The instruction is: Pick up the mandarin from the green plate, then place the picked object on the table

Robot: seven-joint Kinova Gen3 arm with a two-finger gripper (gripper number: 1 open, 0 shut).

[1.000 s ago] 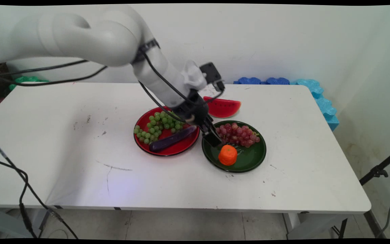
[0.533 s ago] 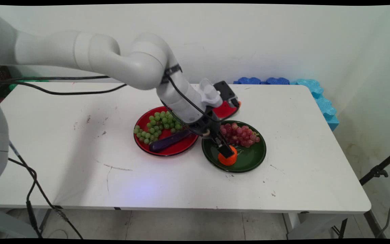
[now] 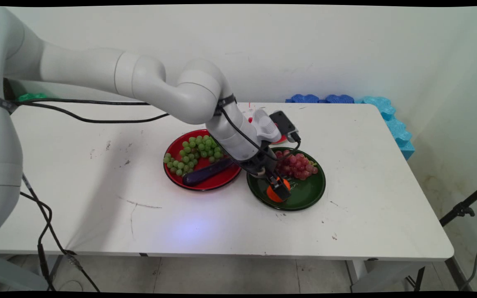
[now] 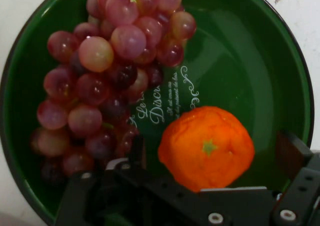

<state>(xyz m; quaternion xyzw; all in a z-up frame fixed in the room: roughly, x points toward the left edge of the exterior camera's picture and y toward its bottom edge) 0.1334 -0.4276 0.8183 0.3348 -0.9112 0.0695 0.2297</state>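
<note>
The robot should next use its gripper to grab the orange by its round sides, on either side of the stem spot, to lift it out of the green plate (image 3: 311, 198).
An orange (image 3: 271, 193) lies in the near part of a dark green plate (image 3: 311, 198), beside a bunch of red grapes (image 3: 298, 165). My gripper (image 3: 279, 188) is low over the plate and open, one finger on each side of the orange. In the hand view the orange (image 4: 206, 147) fills the gap of the gripper (image 4: 214, 152); the right finger (image 4: 292, 153) stands a little off the fruit, and the left one is close to the red grapes (image 4: 110, 81). The green plate (image 4: 240, 61) carries white lettering.
A red plate (image 3: 172, 174) to the left holds green grapes (image 3: 193, 153) and a purple eggplant (image 3: 205, 172). A watermelon slice (image 3: 280, 139) lies behind the green plate, mostly hidden by the hand. Blue foam blocks (image 3: 371, 103) line the far right table edge.
The gripper has moved right and down from the green plate's left rim onto the orange, and now straddles it. The arm now covers most of the watermelon slice.
</note>
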